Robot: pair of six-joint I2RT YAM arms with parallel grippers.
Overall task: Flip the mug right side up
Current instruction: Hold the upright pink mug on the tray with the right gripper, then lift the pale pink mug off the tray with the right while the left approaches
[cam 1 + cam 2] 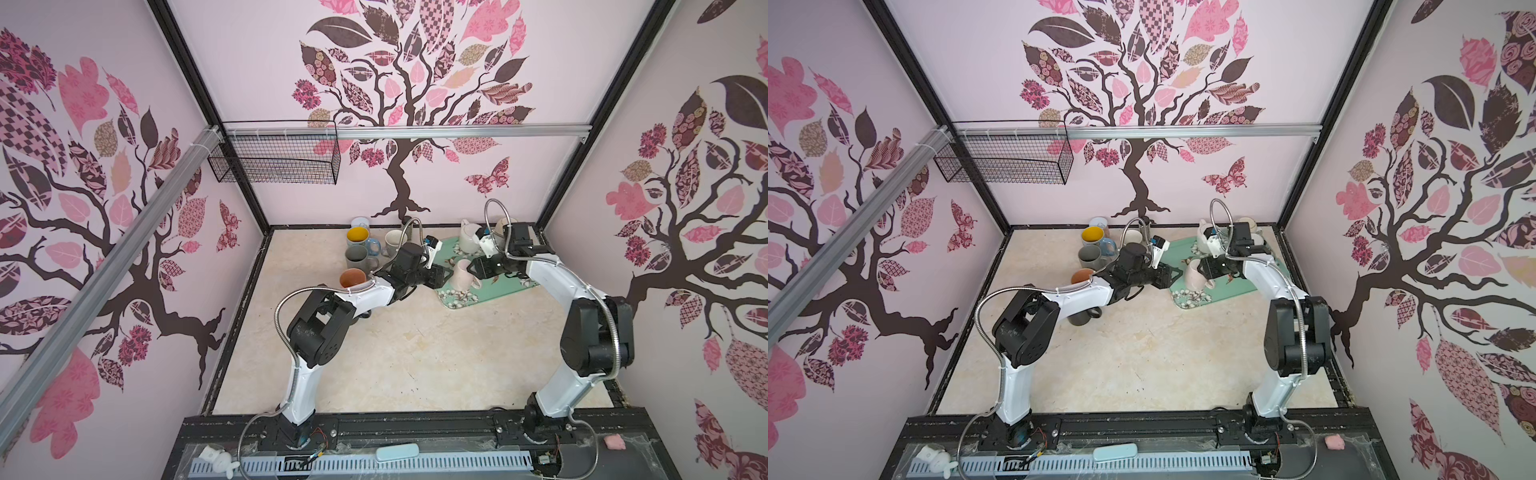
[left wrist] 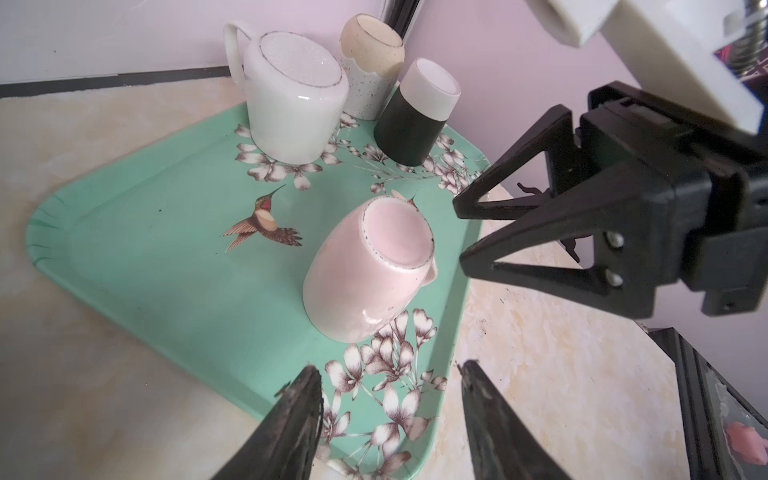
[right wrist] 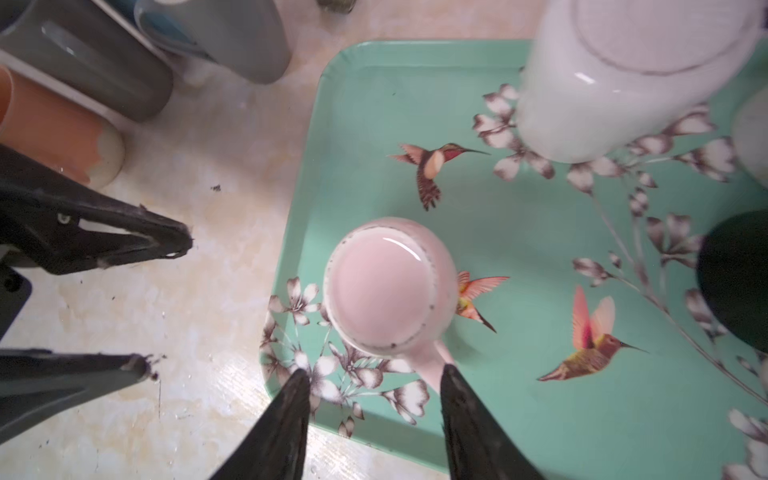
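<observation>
The right gripper grabs the mug's handle from the mug's base side next, so that the left gripper helps turn the upside-down mug upright.
The pale pink mug (image 1: 462,275) (image 1: 1196,277) (image 2: 370,270) (image 3: 382,286) stands upside down, base up, near the front corner of the teal hummingbird tray (image 1: 500,289) (image 1: 1231,286) (image 2: 166,232) (image 3: 540,232). My right gripper (image 1: 471,266) (image 1: 1201,266) (image 3: 374,370) (image 2: 460,232) is open right beside the mug. The mug's handle (image 3: 432,365) is a small gap away from its fingertips, and nothing is clamped. My left gripper (image 1: 447,275) (image 1: 1177,274) (image 2: 388,368) (image 3: 166,303) is open and empty, a short way from the mug's other side, over the tray's corner.
At the tray's back stand an upturned white mug (image 2: 291,104) (image 1: 469,239), a speckled cream cup (image 2: 370,79) and a black-and-white cup (image 2: 415,112). Several upright mugs cluster left of the tray, among them yellow-lined (image 1: 358,237), grey (image 1: 356,257) and orange (image 1: 352,278). A wire basket (image 1: 274,156) hangs on the back wall.
</observation>
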